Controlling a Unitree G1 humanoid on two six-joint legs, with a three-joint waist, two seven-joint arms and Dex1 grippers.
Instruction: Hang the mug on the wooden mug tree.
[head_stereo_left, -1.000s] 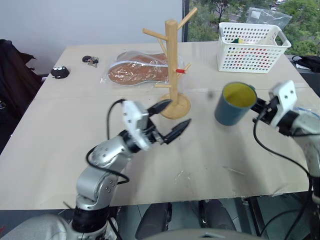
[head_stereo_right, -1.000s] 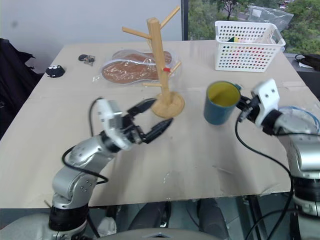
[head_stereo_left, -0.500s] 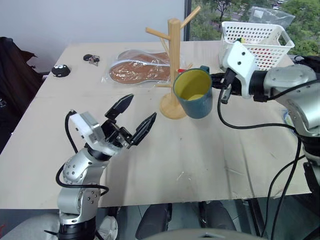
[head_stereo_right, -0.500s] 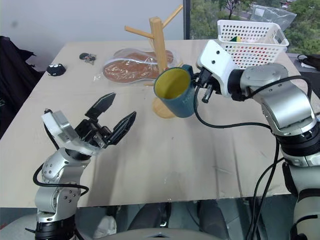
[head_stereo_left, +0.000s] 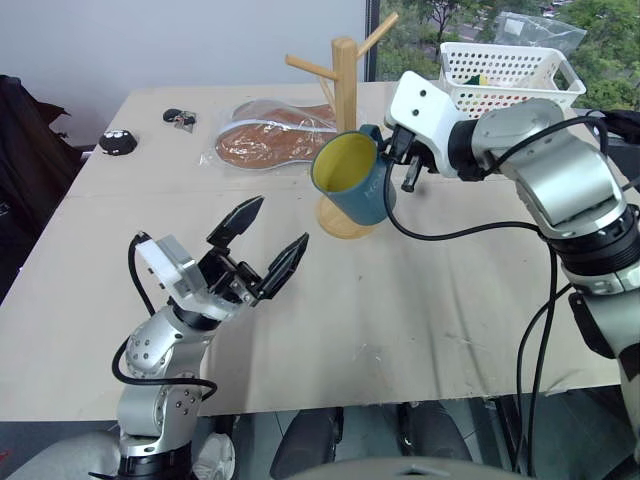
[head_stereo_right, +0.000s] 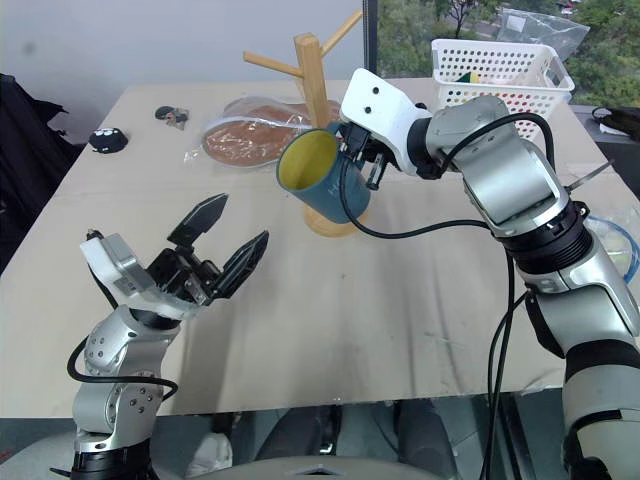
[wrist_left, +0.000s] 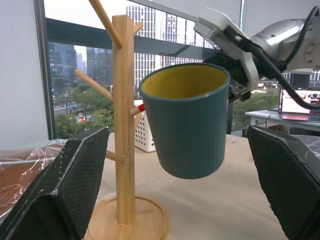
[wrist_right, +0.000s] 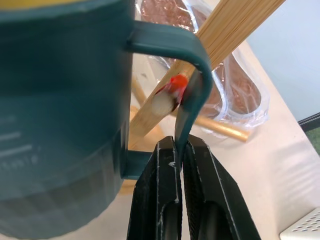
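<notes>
The mug handle's outer side (wrist_right: 200, 86) crosses over the red-tipped peg (wrist_right: 170, 92), and the peg's end shows inside the loop. My right gripper opens next.
The teal-blue mug (head_stereo_left: 358, 183) with a yellow inside hangs in the air, tilted, right in front of the wooden mug tree (head_stereo_left: 343, 95). My right gripper (wrist_right: 176, 145) is shut on the mug's loop handle (wrist_right: 194, 90). In the right wrist view the red-tipped peg (wrist_right: 170, 92) sits at the handle's opening, its tip against the loop's inner edge. My left gripper (head_stereo_left: 276, 228) stands open and empty over the table's near left, pointing at the mug and tree, well short of them. The tree's round base (wrist_left: 107, 220) rests on the table.
A white perforated basket (head_stereo_left: 510, 70) stands at the back right. Plastic-wrapped brown pieces (head_stereo_left: 270, 142) lie behind the tree. A small set of keys (head_stereo_left: 181, 119) and a black object (head_stereo_left: 113, 142) lie at the back left. The table's front edge is near.
My right gripper carried the mug left and up from the right side to the tree's red-tipped peg. The left gripper drew back toward the left and stayed open.
</notes>
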